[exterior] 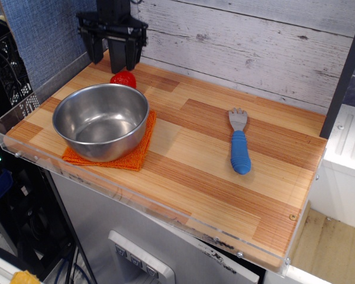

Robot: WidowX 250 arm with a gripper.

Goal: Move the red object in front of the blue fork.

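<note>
The red toy strawberry should go in front of the blue fork, so my gripper needs to grab it by its rounded body next.
The red toy strawberry sits on the wooden table at the back left, just behind the steel bowl, which hides its lower part. My black gripper hangs open right above and slightly behind the strawberry, its two fingers pointing down and holding nothing. The blue fork lies at the right middle of the table, grey tines toward the back wall and ribbed blue handle toward the front edge, far from the gripper.
A steel bowl stands on an orange woven cloth at the left. The wooden table has a clear plastic rim. A white plank wall runs behind it and a blue panel stands at the left.
</note>
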